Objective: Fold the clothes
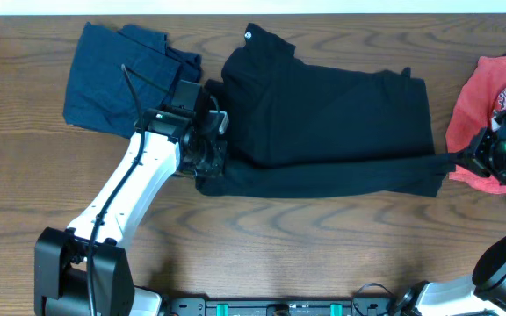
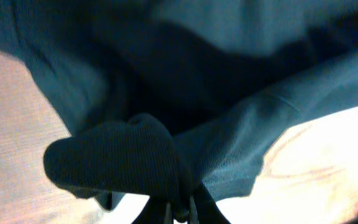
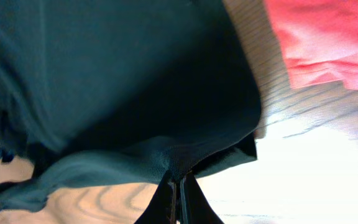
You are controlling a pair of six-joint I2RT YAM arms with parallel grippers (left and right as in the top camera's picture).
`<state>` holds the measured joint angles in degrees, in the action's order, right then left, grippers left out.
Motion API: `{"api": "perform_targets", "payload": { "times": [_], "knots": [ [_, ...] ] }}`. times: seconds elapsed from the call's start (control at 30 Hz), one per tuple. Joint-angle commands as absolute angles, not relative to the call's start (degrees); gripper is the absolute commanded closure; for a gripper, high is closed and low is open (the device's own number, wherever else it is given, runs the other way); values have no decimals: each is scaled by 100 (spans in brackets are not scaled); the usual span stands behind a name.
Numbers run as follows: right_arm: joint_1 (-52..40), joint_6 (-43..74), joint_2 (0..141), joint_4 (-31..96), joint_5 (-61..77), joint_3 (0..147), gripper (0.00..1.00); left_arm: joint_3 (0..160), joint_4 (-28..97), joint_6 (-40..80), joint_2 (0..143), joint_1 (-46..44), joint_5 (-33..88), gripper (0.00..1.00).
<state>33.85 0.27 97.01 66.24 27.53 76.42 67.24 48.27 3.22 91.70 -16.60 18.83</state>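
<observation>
My left gripper stays closed on the shirt's bunched edge for now: if it opened now, the edge would fall a little short, onto the shirt's front part below my fingers. I should move this gripper about 6 cm outward and about 3 cm up first, then let go of the edge.
The black T-shirt (image 1: 332,118) lies partly folded across the middle of the table, with a small white tag (image 1: 248,35) at its far left corner. My left gripper (image 1: 209,158) is shut on the shirt's front left edge; in the left wrist view the fingers (image 2: 179,208) pinch a bunch of dark fabric (image 2: 135,155). My right gripper (image 1: 464,161) is shut on the shirt's front right corner, which is pulled out to the right; in the right wrist view the fingers (image 3: 179,186) grip the fabric's (image 3: 117,81) edge.
A navy garment (image 1: 117,75) lies at the far left, behind my left arm. A coral-red lettered T-shirt (image 1: 499,96) lies at the right edge, also in the right wrist view (image 3: 328,37). The table is wood (image 1: 323,246).
</observation>
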Motion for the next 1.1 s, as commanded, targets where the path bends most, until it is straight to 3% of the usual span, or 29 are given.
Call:
{"api": "perform_targets", "payload": {
  "times": [0.0, 0.27, 0.33, 0.53, 0.63, 0.7, 0.77, 0.8, 0.97, 1.07],
  "knots": [
    [3367, 427, 9590, 6490, 2482, 7679, 99, 6735, 4534, 373, 9087, -1647, 1883, 94],
    [3367, 668, 9590, 6305, 2202, 7679, 99, 6735, 3428, 290, 9087, -1647, 1876, 92],
    [3367, 685, 9590, 6263, 2202, 7679, 99, 6735, 3225, 281, 9087, -1647, 1839, 87],
    [3367, 683, 9590, 6254, 2202, 7679, 99, 6733, 3098, 266, 9102, -1647, 1837, 83],
    [3369, 683, 9590, 6248, 2200, 7679, 95, 6733, 3098, 263, 9109, -1647, 1835, 71],
    [3374, 683, 9590, 6248, 2171, 7679, 87, 6733, 3142, 266, 9109, -1647, 1769, 61],
    [3374, 683, 9590, 6224, 2036, 7679, 57, 6733, 3275, 263, 9109, -1645, 1507, 46],
    [3374, 683, 9590, 6204, 1957, 7679, 48, 6733, 3369, 263, 9109, -1640, 1343, 44],
    [3374, 683, 9590, 6077, 1920, 7679, 39, 6733, 3938, 263, 9109, -1636, 648, 35],
    [3371, 753, 9592, 6110, 1791, 7649, 39, 6733, 4265, 266, 9109, -1605, 593, 31]
  ]
}}
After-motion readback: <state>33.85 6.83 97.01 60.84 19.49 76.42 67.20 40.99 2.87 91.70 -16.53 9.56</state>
